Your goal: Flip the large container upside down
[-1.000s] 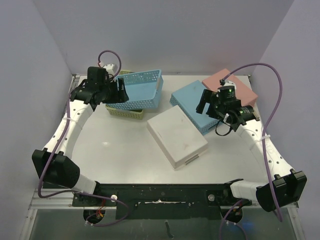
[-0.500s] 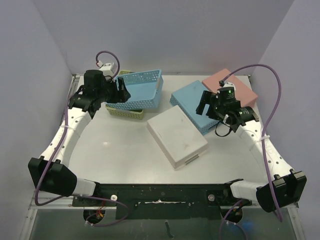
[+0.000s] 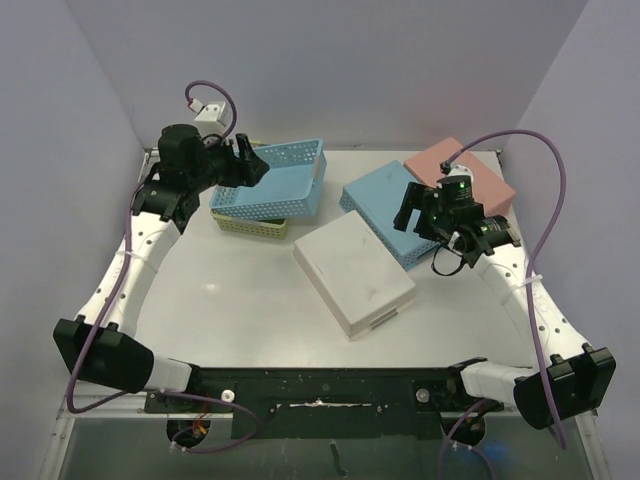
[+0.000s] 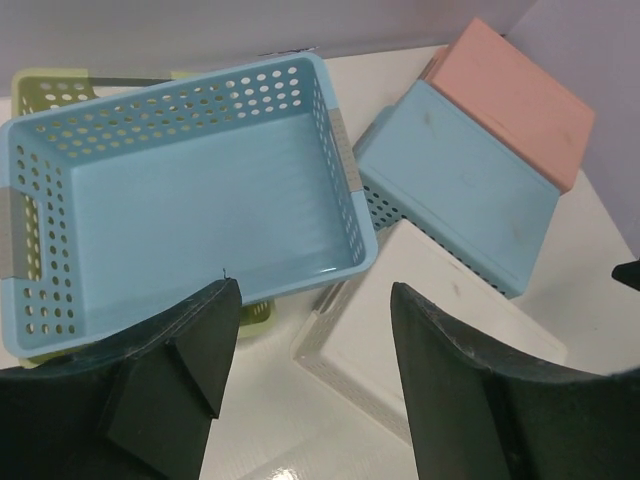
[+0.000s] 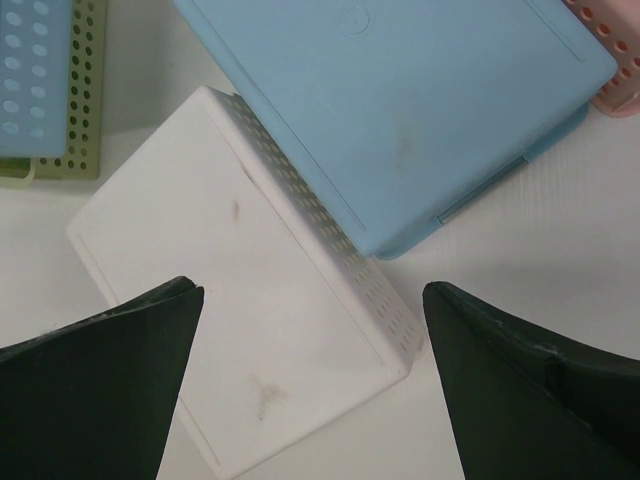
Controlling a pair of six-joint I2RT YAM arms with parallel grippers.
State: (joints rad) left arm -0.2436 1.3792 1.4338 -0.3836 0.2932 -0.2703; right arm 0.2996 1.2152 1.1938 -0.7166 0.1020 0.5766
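My left gripper grabs the light-blue basket's short-end rim beside its gray handle next, so the opposite end stays free to swing over upside down.
The large light-blue perforated basket [image 3: 278, 183] stands open side up at the back left, resting on a smaller green basket [image 3: 247, 226]. In the left wrist view the blue basket [image 4: 190, 210] fills the upper left, empty inside. My left gripper [image 3: 250, 163] is open and empty, raised over the basket's left end, not touching it; it also shows in the left wrist view [image 4: 315, 290]. My right gripper [image 3: 412, 212] is open and empty above the upside-down blue container [image 3: 390, 208]; in the right wrist view the gripper [image 5: 312, 290] hangs over the white container [image 5: 250, 310].
Three containers lie upside down: white [image 3: 353, 272] in the middle, blue beside it, pink [image 3: 470, 170] at the back right. The green basket [image 4: 48, 92] pokes out behind the blue basket. Side walls close in the table at left, right and back.
My left gripper has risen and its fingers have moved farther over the blue basket, its wrist moving toward the back left. The basket and the right arm have barely moved.
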